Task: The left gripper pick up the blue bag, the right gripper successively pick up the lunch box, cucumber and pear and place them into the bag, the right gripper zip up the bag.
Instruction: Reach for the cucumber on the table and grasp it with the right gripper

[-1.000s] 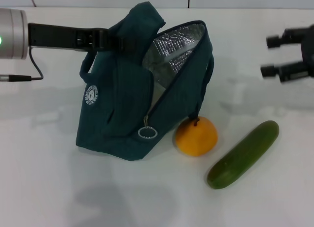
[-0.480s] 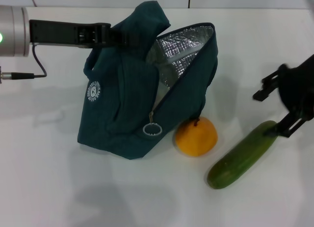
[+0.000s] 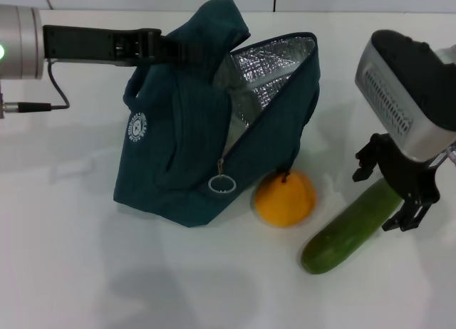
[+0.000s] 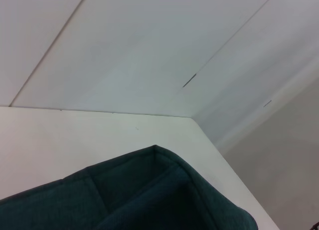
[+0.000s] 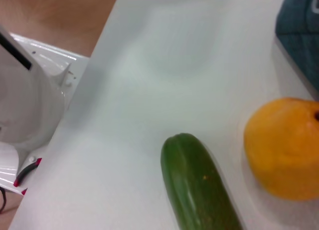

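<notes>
The cucumber's far end [image 5: 184, 150] is still below the fingers of my right gripper. My right gripper should go down first and then close on the cucumber.
The blue bag [image 3: 178, 151] stands tilted on the white table with its mouth open, showing the silver lining [image 3: 267, 69]. My left gripper [image 3: 174, 50] reaches in from the left and is shut on the bag's top rim, holding it up. The pear [image 3: 285, 199] lies against the bag's lower right side. To its right the cucumber [image 3: 353, 226] lies slantwise. My right gripper [image 3: 388, 194] is open, low over the cucumber's far end, one finger on each side. The lunch box is out of view. The right wrist view shows the cucumber [image 5: 199, 185] beside the pear [image 5: 284, 148].
The ring zip pull [image 3: 223, 184] hangs at the low end of the bag's opening. In the left wrist view only bag fabric [image 4: 149, 195], white table and wall show. In the right wrist view the table edge [image 5: 75, 110] runs well to the left of the cucumber, with a white machine part [image 5: 25, 100] beyond it.
My right gripper came from the far right edge down and inward to straddle the cucumber's far end. The bag shifted slightly right and up in the left gripper.
</notes>
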Action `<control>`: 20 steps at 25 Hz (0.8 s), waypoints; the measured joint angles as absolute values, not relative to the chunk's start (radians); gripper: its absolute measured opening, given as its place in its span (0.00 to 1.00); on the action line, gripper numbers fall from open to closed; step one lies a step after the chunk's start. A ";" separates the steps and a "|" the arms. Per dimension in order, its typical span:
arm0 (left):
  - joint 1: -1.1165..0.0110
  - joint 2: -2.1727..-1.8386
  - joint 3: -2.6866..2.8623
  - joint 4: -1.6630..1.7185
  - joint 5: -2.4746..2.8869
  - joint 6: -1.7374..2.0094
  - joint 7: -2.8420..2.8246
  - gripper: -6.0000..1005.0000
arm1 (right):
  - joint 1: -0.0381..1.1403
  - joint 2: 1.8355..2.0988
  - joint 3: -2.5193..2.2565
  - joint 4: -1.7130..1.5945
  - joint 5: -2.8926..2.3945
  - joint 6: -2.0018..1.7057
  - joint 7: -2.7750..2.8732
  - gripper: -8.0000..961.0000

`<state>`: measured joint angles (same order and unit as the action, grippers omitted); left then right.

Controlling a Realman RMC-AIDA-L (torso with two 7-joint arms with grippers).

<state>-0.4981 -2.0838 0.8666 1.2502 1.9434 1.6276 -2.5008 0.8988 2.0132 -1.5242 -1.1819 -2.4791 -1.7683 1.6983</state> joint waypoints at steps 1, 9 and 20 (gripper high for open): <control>-0.498 -2.084 0.867 1.250 1.943 1.628 -2.501 0.06 | 0.899 2.015 -1.530 -1.182 -2.478 -1.764 1.685 0.87; -0.491 -2.085 0.867 1.248 1.914 1.626 -2.502 0.06 | 0.892 2.023 -1.545 -1.179 -2.457 -1.745 1.633 0.86; -0.500 -2.083 0.867 1.224 1.913 1.616 -2.496 0.06 | 0.888 2.027 -1.627 -1.149 -2.421 -1.728 1.630 0.86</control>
<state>-0.4998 -2.0834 0.8667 1.2237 1.9128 1.6156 -2.4961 0.8883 2.0275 -1.6267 -1.1487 -2.4206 -1.7279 1.6296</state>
